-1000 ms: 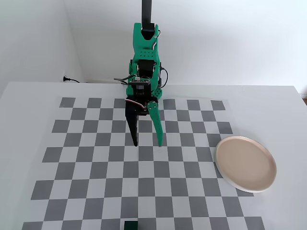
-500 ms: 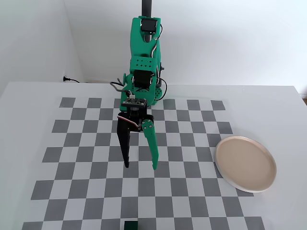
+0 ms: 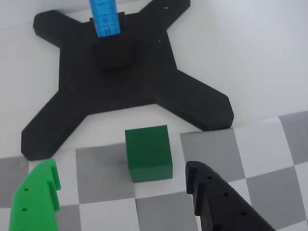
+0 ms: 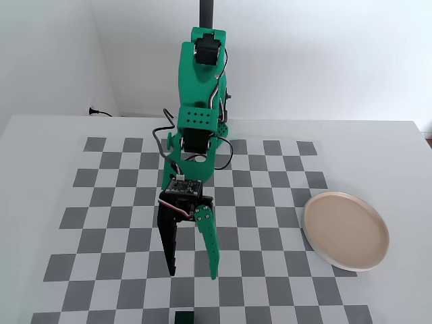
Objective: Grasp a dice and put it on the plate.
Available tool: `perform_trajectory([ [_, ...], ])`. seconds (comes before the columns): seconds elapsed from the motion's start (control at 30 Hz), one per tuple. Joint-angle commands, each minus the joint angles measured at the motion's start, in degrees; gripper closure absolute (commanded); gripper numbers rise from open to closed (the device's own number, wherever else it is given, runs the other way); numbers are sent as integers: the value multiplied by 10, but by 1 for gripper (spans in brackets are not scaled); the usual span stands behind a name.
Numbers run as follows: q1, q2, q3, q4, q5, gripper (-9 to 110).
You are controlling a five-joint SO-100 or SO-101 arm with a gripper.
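Observation:
I next need to grab the dice by its two opposite sides with my gripper, to set the green dice on the plate [image 4: 345,231].
The dice [image 3: 148,153] is a small dark green cube on a white square, just ahead of my fingertips in the wrist view. In the fixed view the dice [image 4: 183,317] sits at the mat's near edge, partly cut off by the frame. My gripper [image 4: 193,274] is open and hangs just short of the cube, pointing down at the board. In the wrist view the gripper [image 3: 120,175] shows a green finger at the left and a black finger at the right, with nothing between them. The beige-pink plate [image 4: 345,231] lies empty at the right.
A black cross-shaped stand base [image 3: 120,82] with a blue post [image 3: 105,18] sits right in front of the dice. The checkerboard mat [image 4: 270,270] covers the white table. A cable and plug [image 4: 100,112] lie by the back wall.
The arm has stretched forward and lowered toward the near edge, carrying the open gripper about two squares closer to the dice. The dice and the plate have not moved.

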Motion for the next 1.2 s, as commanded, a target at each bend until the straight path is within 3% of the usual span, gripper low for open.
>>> perform_trajectory([
  [0.0,4,-31,-105,-9,-2,79],
  [0.83,7,-315,-285,-40,-21,80],
  [1.17,10,-345,-310,-39,-21,85],
])
